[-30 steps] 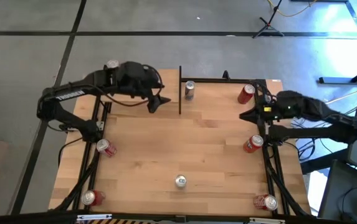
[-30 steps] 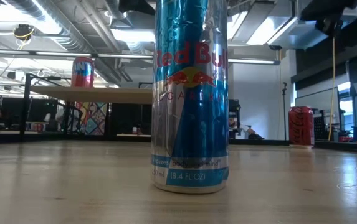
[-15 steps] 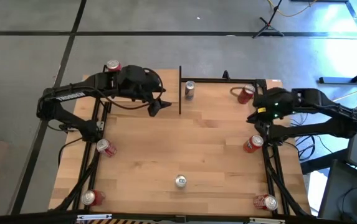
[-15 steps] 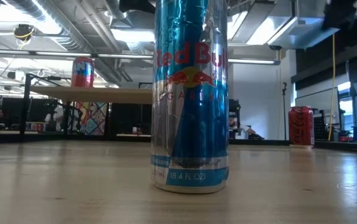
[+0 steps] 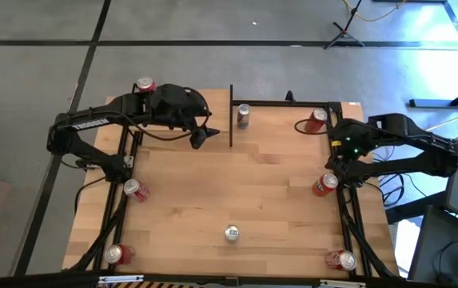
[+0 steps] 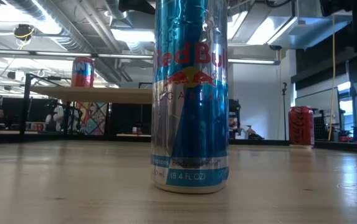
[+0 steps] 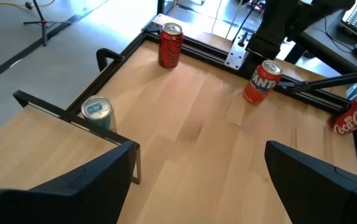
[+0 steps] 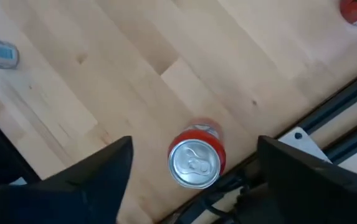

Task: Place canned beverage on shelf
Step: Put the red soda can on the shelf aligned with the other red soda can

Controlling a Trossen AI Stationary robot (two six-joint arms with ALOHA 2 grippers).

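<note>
The robot's right gripper next needs to pick up the Fanta can by its side below its lid (image 5: 322, 187), to place the orange-red Fanta can on the shelf (image 5: 217, 100).
The shelf (image 5: 217, 100) fills the table's far left corner, and one red can (image 5: 143, 84) stands on its far left end (image 6: 83, 71). My left gripper (image 7: 197, 180) hangs open over the shelf's near right corner (image 5: 203, 134), holding nothing. A silver-blue can (image 7: 97, 111) stands on the table just past the shelf's right edge. My right gripper (image 8: 194, 142) is open and points down above an upright orange-red Fanta can (image 8: 197, 163) at the table's right edge (image 5: 324, 184). Its fingers stand either side of the can in the right wrist view, without touching it.
A red Coke can (image 5: 316, 120) stands at the far right corner. A tall blue Red Bull can (image 5: 231, 233) stands near the front edge. More red cans (image 5: 137, 190) (image 5: 117, 254) (image 5: 340, 260) stand on the table beside the side rails. A black rail (image 8: 328, 124) runs beside the Fanta can.
My right gripper has drawn back toward the table's right edge and tipped downward, and now hangs over the Fanta can. No can has moved.
</note>
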